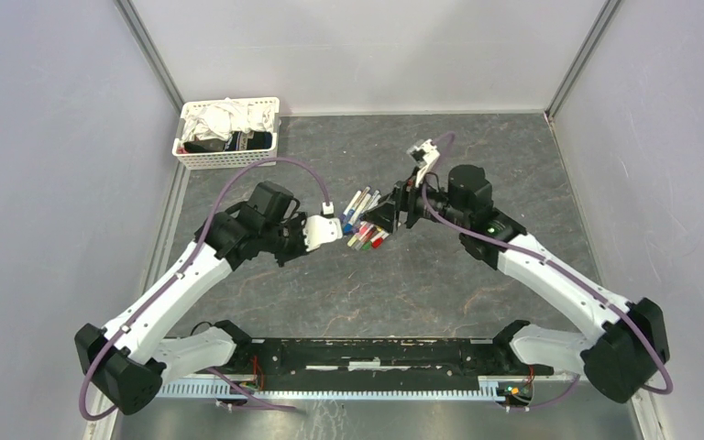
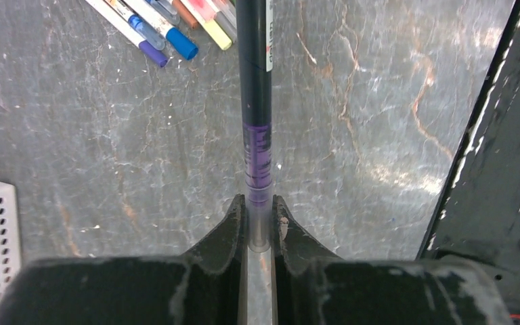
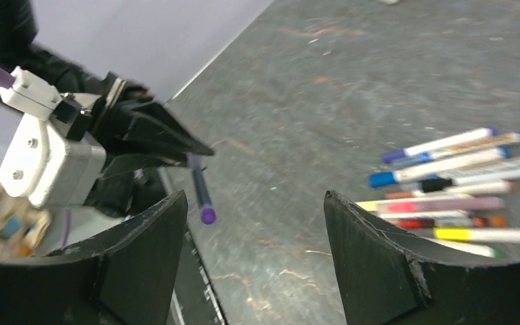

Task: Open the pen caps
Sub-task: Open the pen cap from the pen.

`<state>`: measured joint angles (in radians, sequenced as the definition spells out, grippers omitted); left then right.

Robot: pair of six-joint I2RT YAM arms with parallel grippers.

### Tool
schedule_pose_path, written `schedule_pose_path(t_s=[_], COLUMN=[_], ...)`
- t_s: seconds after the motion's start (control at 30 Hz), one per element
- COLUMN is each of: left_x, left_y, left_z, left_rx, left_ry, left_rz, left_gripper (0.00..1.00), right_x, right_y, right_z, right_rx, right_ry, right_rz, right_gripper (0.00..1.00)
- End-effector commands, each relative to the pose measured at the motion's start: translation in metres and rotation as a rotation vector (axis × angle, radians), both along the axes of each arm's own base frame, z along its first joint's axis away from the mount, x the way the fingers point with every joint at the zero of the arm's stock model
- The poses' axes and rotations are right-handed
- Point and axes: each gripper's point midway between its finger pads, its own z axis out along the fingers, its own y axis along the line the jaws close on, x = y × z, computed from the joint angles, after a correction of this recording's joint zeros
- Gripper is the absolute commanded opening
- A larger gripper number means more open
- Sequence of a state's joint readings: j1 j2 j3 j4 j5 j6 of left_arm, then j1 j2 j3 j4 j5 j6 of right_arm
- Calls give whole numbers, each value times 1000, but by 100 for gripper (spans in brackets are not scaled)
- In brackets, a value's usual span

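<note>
Next, the right gripper reaches the pen and grabs its dark body to open the pen's cap. The left gripper holds the pen's translucent end.
My left gripper [image 2: 260,211] is shut on a pen [image 2: 256,101] with a dark barrel. It grips the pen's translucent, purple-tinted end, and the barrel sticks straight out ahead, above the table. In the right wrist view this pen [image 3: 200,181] points its round purple tip toward my right gripper [image 3: 254,196]. That gripper is open wide and empty, with the tip just inside its left finger. The other pens [image 1: 365,225] lie in a loose pile between the two grippers [image 3: 447,196], with coloured caps on their ends. They also show in the left wrist view [image 2: 169,24].
A white slatted basket [image 1: 229,134] of cloths stands at the back left. The black base rail [image 2: 487,169] runs along the near edge. Grey walls close in the table on three sides.
</note>
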<state>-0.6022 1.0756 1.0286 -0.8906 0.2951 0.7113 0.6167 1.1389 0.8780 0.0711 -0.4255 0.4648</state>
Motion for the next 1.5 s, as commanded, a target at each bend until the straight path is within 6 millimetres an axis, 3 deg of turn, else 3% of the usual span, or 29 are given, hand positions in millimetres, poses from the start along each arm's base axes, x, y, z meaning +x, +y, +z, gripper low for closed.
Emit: schedule_pose_path(t_s=[0.0, 0.53, 0.73, 0.93, 1.13, 1.17, 1.23, 1.27, 1.47], left_x=[-1, -2, 1, 2, 7, 9, 9, 10, 18], left_y=[12, -2, 0, -1, 1, 1, 2, 3, 13], left_z=[5, 8, 14, 13, 15, 16, 15, 16, 11], left_rx=[103, 180, 186, 187, 206, 210, 220, 225, 300], left_ry=[-114, -223, -257, -263, -292, -299, -307, -314, -346], left_rz=[-166, -298, -297, -301, -300, -299, -306, -310, -314], left_gripper=[2, 2, 2, 2, 2, 2, 2, 2, 2], right_x=[-29, -53, -60, -66, -75, -76, -79, -78, -89], right_y=[32, 102, 107, 106, 111, 111, 109, 108, 85], right_z=[11, -38, -54, -57, -61, -63, -69, -72, -98], right_rx=[71, -1, -25, -34, -50, -55, -71, -83, -159], right_ry=[31, 191, 229, 230, 232, 235, 244, 245, 278], right_rz=[308, 543, 569, 583, 624, 628, 634, 630, 627], right_gripper=[78, 71, 59, 56, 42, 36, 7, 0, 0])
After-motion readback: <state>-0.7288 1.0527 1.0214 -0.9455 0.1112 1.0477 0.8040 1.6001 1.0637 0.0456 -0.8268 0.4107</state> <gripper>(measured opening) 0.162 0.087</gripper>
